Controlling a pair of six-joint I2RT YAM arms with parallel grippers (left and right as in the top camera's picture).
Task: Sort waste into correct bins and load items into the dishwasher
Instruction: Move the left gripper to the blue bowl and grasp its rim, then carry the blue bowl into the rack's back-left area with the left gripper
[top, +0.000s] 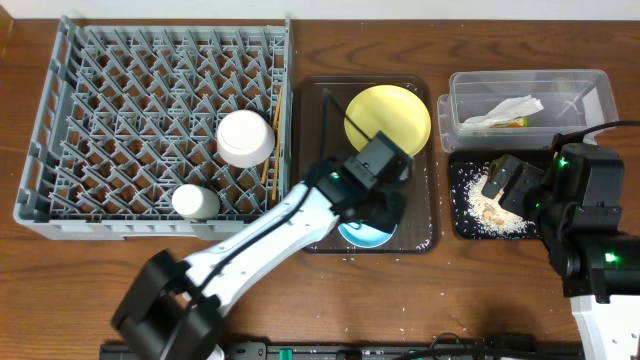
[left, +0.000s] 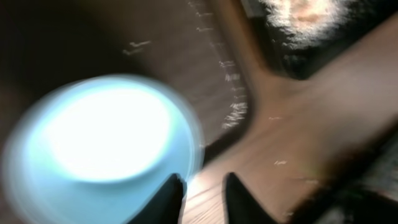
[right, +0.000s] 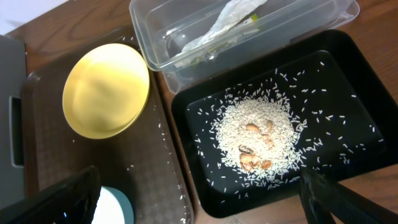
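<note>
My left gripper pinches the light blue bowl by its rim (top: 390, 236) next, since that leaves the bowl's body free to load tilted into the dish rack (top: 60, 150).
The grey dish rack (top: 60, 150) holds an upturned white bowl (top: 245, 137), a white cup (top: 195, 202) and wooden chopsticks (top: 270, 150). The yellow plate (top: 387, 118) (right: 106, 90) and the light blue bowl (top: 365, 235) (left: 99, 143) (right: 115, 208) sit on the brown tray. My left gripper (top: 380, 210) (left: 204, 198) hovers at the bowl's rim, its fingers slightly apart with nothing between them; this view is blurred. My right gripper (top: 505, 180) (right: 199, 208) is wide open above the black tray (top: 460, 225) (right: 348, 81), which holds rice scraps (right: 258, 140). The clear tub (top: 590, 90) (right: 298, 25) holds the napkin (top: 505, 110) and the wrapper (top: 517, 123).
The brown serving tray (top: 315, 150) (right: 161, 162) lies between the rack and the two bins. Loose rice grains lie on its right edge and on the table near the front (top: 440, 340). The left arm stretches diagonally from the front left.
</note>
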